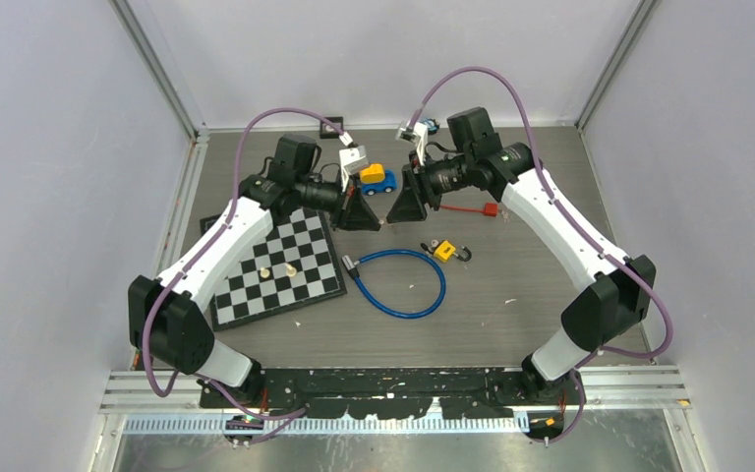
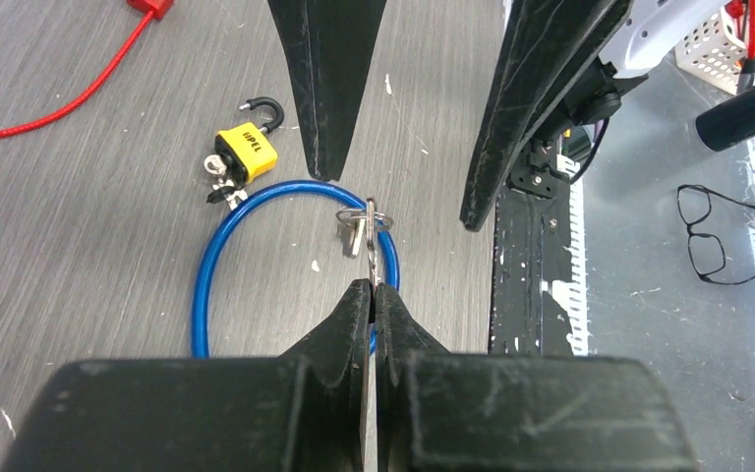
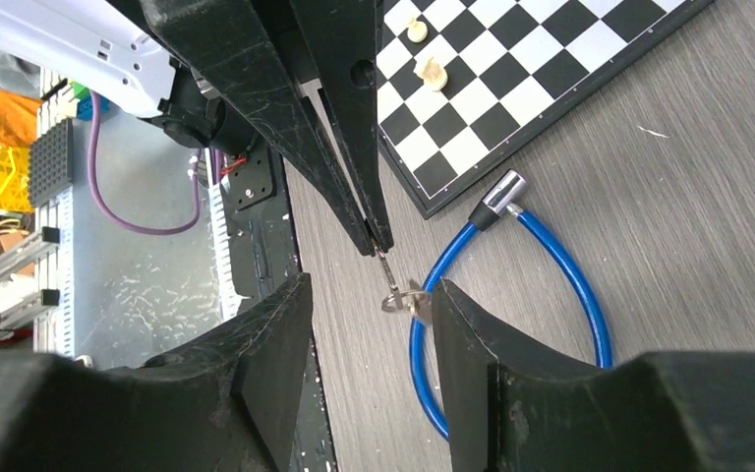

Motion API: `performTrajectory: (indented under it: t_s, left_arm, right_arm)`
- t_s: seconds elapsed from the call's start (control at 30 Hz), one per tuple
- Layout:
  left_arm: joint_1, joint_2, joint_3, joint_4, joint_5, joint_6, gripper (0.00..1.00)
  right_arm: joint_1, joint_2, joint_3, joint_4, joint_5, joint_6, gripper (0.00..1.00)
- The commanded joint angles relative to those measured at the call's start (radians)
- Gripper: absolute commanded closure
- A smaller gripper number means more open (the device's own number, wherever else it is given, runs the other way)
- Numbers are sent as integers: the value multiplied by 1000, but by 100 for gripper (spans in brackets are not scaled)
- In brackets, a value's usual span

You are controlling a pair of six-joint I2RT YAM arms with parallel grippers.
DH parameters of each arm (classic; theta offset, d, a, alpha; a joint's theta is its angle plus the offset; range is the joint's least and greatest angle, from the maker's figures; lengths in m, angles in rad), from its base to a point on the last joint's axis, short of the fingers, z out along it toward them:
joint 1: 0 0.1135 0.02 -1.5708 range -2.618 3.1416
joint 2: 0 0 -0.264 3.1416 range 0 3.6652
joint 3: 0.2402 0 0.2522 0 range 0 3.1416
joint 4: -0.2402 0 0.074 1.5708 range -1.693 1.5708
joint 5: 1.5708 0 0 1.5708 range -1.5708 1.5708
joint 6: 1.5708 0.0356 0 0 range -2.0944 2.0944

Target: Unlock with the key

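Observation:
I will next grab the small silver key by its ring end (image 1: 385, 222) (image 3: 393, 289), which faces my right gripper, with my right gripper. The key's blade will stay free to unlock.
My left gripper (image 2: 374, 290) is shut on a small silver key (image 2: 381, 258), with the key ring and a second key (image 2: 356, 228) hanging beyond its tips. The right gripper (image 3: 371, 285) faces it, open, its fingers either side of the ring (image 3: 403, 299) without gripping it. In the top view both grippers meet above the middle of the table (image 1: 384, 222). The yellow padlock (image 1: 443, 250) lies on the table to the right with its black shackle (image 2: 266, 110) showing. A blue cable loop (image 1: 403, 285) lies under the key.
A chessboard (image 1: 285, 265) with two pale pieces lies on the left. A blue and yellow toy car (image 1: 377, 180) stands behind the grippers. A red cord (image 1: 472, 208) runs under the right arm. Cage walls close the sides and back.

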Motion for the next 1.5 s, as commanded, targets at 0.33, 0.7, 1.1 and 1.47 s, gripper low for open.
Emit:
performTrajectory:
  t_s: [0.33, 0.7, 1.1, 1.47]
  left_arm:
    - [-1, -20, 11, 1, 69, -14, 100]
    - [-1, -19, 8, 4, 67, -14, 100]
    - [-1, -17, 26, -30, 54, 14, 100]
    - [12, -23, 50, -47, 44, 37, 69]
  right_arm:
    - [50, 26, 31, -38, 20, -75, 67]
    - [52, 21, 30, -46, 27, -81, 86]
    - [52, 19, 33, -89, 35, -129, 100]
    - [49, -30, -24, -89, 51, -147, 100]
